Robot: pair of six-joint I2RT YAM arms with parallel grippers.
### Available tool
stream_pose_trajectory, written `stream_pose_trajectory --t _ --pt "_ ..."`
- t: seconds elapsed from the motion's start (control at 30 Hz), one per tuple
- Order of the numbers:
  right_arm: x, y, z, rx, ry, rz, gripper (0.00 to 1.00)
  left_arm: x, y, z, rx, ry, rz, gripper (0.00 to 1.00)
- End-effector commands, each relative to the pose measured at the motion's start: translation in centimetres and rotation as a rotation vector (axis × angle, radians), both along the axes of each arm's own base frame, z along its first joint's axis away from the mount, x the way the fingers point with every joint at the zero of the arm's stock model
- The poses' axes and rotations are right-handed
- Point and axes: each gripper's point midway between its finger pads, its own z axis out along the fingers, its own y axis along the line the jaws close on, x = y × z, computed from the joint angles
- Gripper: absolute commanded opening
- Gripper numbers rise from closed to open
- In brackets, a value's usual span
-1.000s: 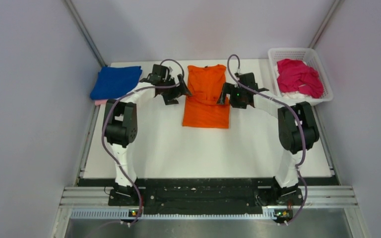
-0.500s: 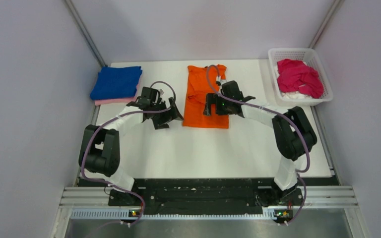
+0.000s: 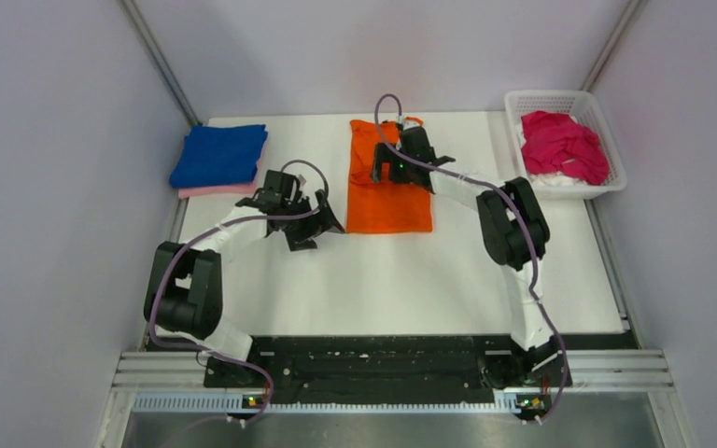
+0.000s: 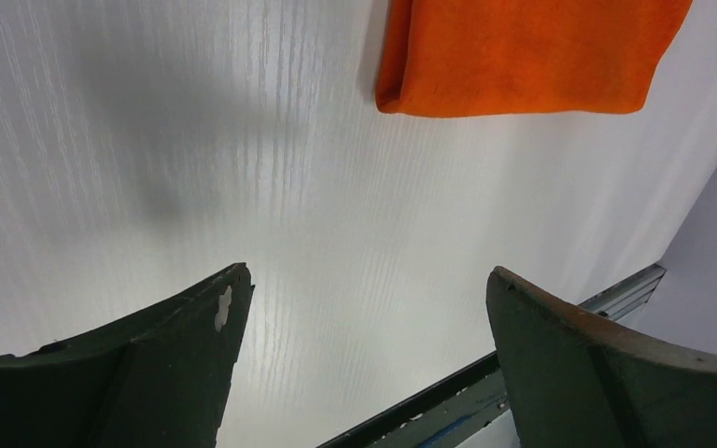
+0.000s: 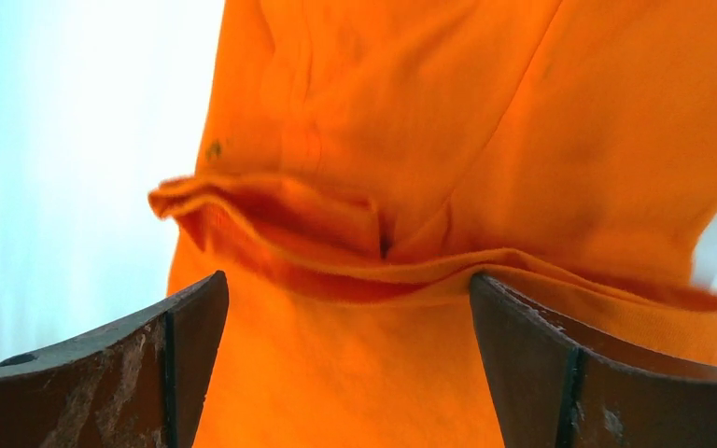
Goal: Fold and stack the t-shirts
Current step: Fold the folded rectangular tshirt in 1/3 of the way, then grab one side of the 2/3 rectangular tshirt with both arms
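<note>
The orange t-shirt needs to be folded, and its other near corner should stay free for my right gripper. My left gripper needs to grab the orange t-shirt's near corner point(image 3: 350, 230) point(image 4: 395, 101) next.
An orange t-shirt point(image 3: 400, 201) point(image 5: 523, 121) lies partly folded lengthwise at the back middle of the table, with a raised cloth ridge across it. My right gripper point(image 3: 380, 173) point(image 5: 350, 299) hovers open just over its upper half, the ridge at its fingertips and nothing pinched. My left gripper point(image 3: 317, 229) point(image 4: 364, 308) is open over bare table, just left of the shirt's near-left corner point(image 4: 523, 56). A folded blue t-shirt point(image 3: 219, 154) rests on a pink one point(image 3: 207, 191) at the back left. The magenta t-shirt point(image 3: 565, 145) lies crumpled in the basket.
The white lattice basket point(image 3: 523, 98) stands at the back right corner. Grey walls close in the table on the left, back and right. A black rail point(image 3: 383, 359) runs along the near edge by the arm bases.
My left gripper drew back from the shirt's left side toward the near left. My right gripper swung from the shirt's right edge over its middle. The shirt now looks about as wide as before.
</note>
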Motion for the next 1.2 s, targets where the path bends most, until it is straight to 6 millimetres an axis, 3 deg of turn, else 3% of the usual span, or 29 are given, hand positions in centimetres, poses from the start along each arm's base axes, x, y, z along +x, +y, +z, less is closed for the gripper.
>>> stream_pose_trajectory --t 0.0,0.13,0.23,0.33,0.43,0.53,0.57,0.6,0.73,0.93,1.17 --pt "5.3 -0.2 3.9 0.015 -0.137 -0.121 0.99 -0.2 -0.4 1.5 -0.042 -0.043 0.002 0.99" --pt "7.3 -1.1 5.9 0.004 -0.183 -0.177 0.99 -0.3 -0.6 1.3 -0.05 -0.03 -0.003 0.99" --pt "7.2 -1.4 8.1 0.029 -0.212 -0.158 0.99 -0.3 -0.9 1.2 -0.058 -0.03 -0.005 0.99" --pt "4.8 -1.9 10.2 0.056 -0.21 -0.116 0.99 0.2 -1.3 0.9 -0.066 -0.038 -0.01 0.99" --pt "1.3 -4.6 10.2 0.076 -0.167 -0.193 0.99 1.2 -2.0 0.4 -0.068 -0.03 -0.002 0.99" --pt "-2.2 -8.5 9.5 0.14 -0.104 -0.287 0.99 2.1 -3.3 0.1 -0.066 -0.055 -0.014 0.99" --pt "-3.9 -9.9 7.8 0.153 -0.058 -0.31 0.99 2.3 -3.6 -0.2 -0.064 -0.056 -0.017 0.99" --pt "-5.0 -11.3 7.6 0.171 -0.042 -0.345 0.99 2.6 -3.9 -0.6 -0.059 -0.049 -0.01 0.98" --pt "-8.6 -13.8 6.2 0.21 -0.004 -0.362 0.99 3.6 -4.7 -1.9 -0.076 -0.02 0.013 0.88" --pt "-12.5 -13.7 3.5 0.184 0.112 -0.293 0.95 4.5 -3.7 -4.1 -0.005 -0.006 0.097 0.67" --pt "-13.1 -12.3 2.0 0.229 0.173 -0.239 0.75 5.6 -3.5 -6.6 0.036 0.031 0.144 0.5"
